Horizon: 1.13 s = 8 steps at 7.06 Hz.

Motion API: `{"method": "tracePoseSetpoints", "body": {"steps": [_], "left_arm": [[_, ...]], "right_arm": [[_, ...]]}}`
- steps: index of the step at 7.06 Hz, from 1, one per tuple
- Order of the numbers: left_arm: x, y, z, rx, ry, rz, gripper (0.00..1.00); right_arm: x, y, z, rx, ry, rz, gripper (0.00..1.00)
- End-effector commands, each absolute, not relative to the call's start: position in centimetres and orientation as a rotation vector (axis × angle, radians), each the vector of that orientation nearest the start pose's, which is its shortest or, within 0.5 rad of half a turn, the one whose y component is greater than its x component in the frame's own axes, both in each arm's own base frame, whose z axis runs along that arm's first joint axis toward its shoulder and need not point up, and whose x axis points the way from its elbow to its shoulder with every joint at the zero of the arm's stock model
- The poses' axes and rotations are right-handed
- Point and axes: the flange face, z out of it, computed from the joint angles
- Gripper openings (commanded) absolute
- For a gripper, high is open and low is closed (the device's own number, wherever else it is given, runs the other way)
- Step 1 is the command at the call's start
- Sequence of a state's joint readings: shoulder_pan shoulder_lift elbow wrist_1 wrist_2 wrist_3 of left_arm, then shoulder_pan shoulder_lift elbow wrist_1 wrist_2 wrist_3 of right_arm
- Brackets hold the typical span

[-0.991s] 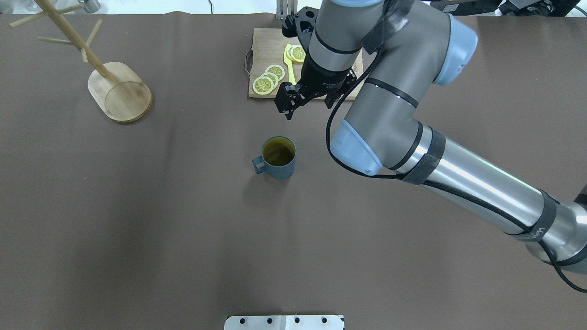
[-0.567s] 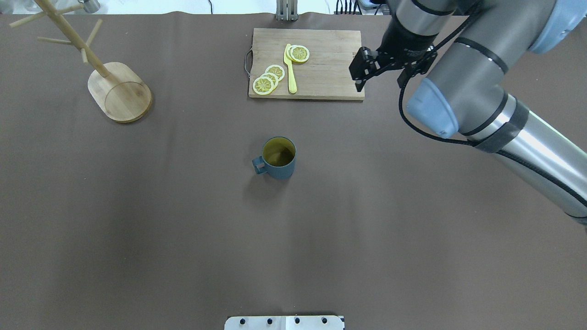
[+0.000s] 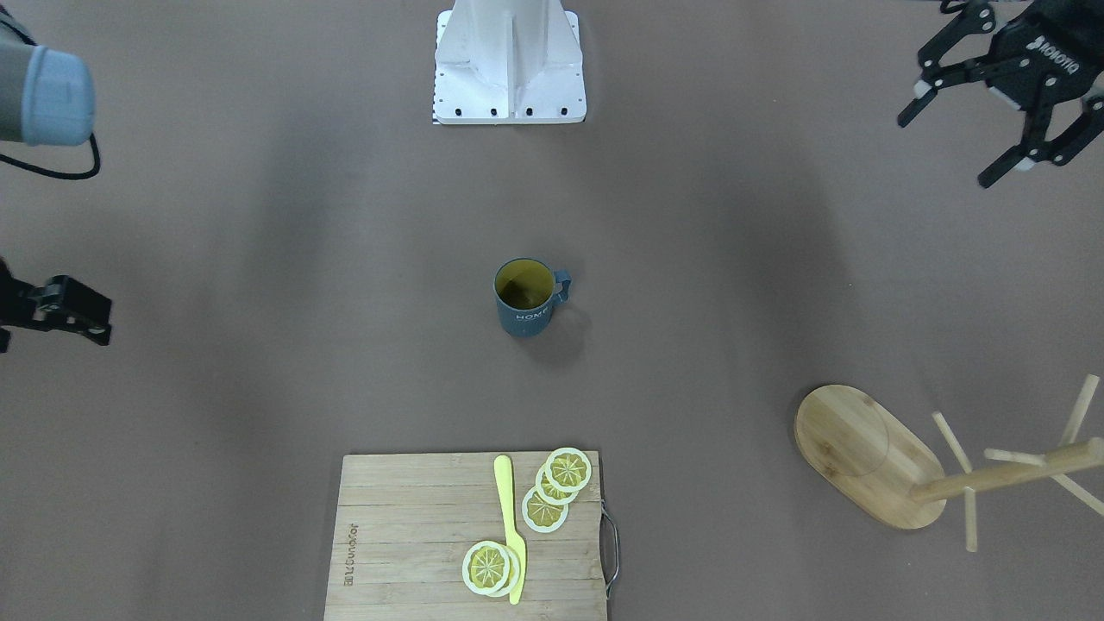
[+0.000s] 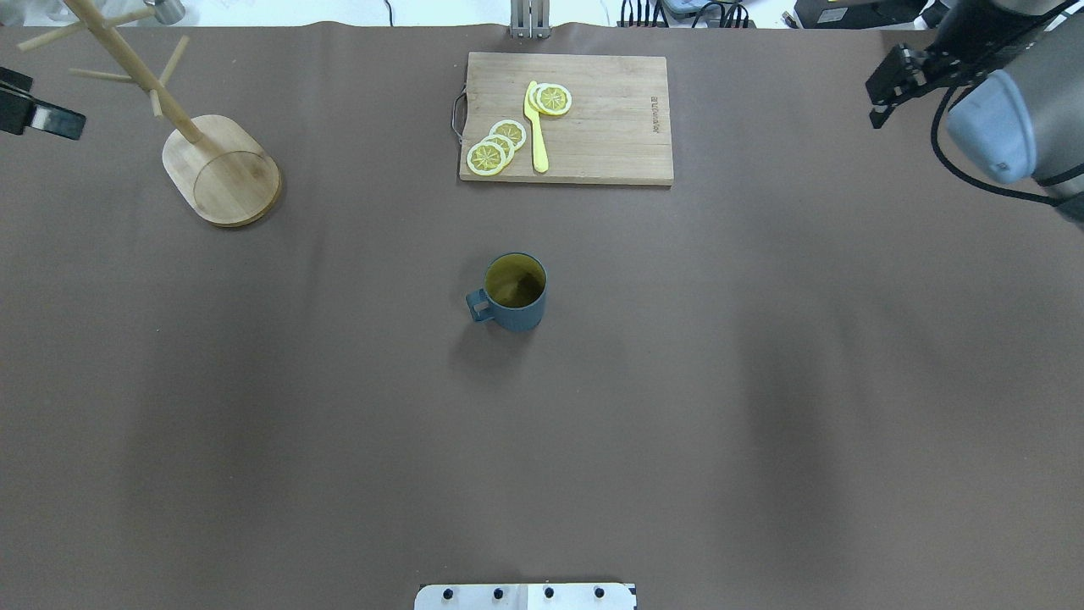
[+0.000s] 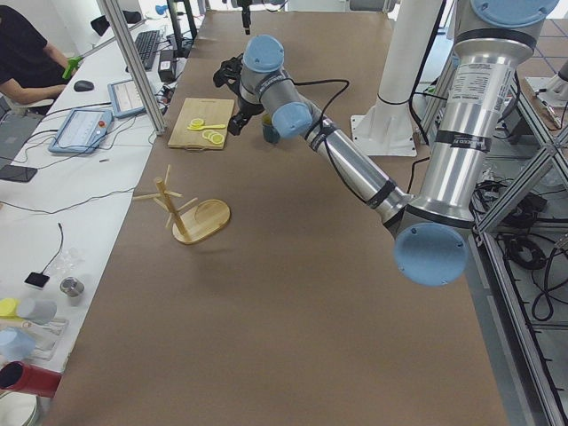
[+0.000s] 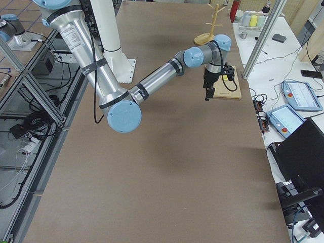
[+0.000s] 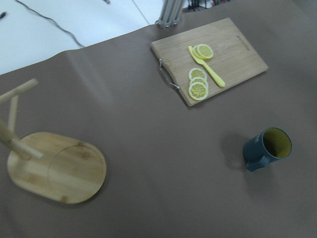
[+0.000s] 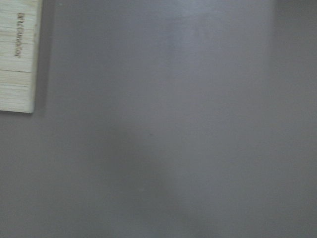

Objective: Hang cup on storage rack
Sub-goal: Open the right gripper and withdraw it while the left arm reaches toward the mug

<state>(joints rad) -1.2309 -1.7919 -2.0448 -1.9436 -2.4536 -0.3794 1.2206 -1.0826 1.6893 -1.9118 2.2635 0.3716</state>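
I will next grab the slate blue cup by its handle point(image 3: 561, 285) with my left gripper, so that the cup can hang on the storage rack point(image 3: 994, 476).
The slate blue cup point(image 4: 514, 292) stands upright mid-table with its yellow inside showing and its handle toward the rack side; it also shows in the front view point(image 3: 523, 297) and the left wrist view point(image 7: 267, 148). The bamboo storage rack point(image 4: 222, 169) stands at the far left, also in the front view point(image 3: 862, 457). My left gripper point(image 3: 944, 152) is open and empty, high above the table's left end, far from the cup. My right gripper point(image 4: 889, 97) is at the far right, one finger splayed out, empty and well away from the cup.
A wooden cutting board point(image 4: 593, 119) with lemon slices point(image 4: 500, 144) and a yellow knife point(image 4: 535, 127) lies at the far edge behind the cup. The robot's white base plate point(image 4: 525, 596) is at the near edge.
My right arm has swung from above the cutting board out to the table's far right. My left gripper has come into the overhead view at the left edge. The cup has not moved.
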Motion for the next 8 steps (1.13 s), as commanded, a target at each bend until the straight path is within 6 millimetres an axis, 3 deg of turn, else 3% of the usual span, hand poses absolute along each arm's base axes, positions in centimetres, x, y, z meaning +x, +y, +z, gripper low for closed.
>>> {"method": "tracePoseSetpoints", "body": {"steps": [1,3,4,5,6,8], "left_arm": [[22.9,-50.9,29.4,0.734,1.086,0.472,0.99],[30.5,-51.1,29.3,0.743,1.099,0.482,0.99],[36.4,-48.9,29.0,0.815,1.145,0.439,0.99],[42.0,-46.6,31.3,0.870,1.159,0.438,0.99],[44.5,-45.1,32.0,0.887,1.175,0.441,0.99],[47.0,-43.2,31.0,0.871,1.209,0.471,0.99]], "right_arm": [[-10.4,-62.1,43.0,-0.058,-0.710,-0.045,1.00],[-8.9,-61.2,45.3,-0.082,-0.703,-0.018,1.00],[-9.1,-61.2,45.7,-0.090,-0.696,-0.014,1.00],[-9.2,-61.3,45.8,-0.091,-0.695,-0.015,1.00],[-9.2,-61.3,45.7,-0.092,-0.697,-0.015,1.00],[-9.2,-61.3,45.6,-0.096,-0.699,-0.005,1.00]]}}
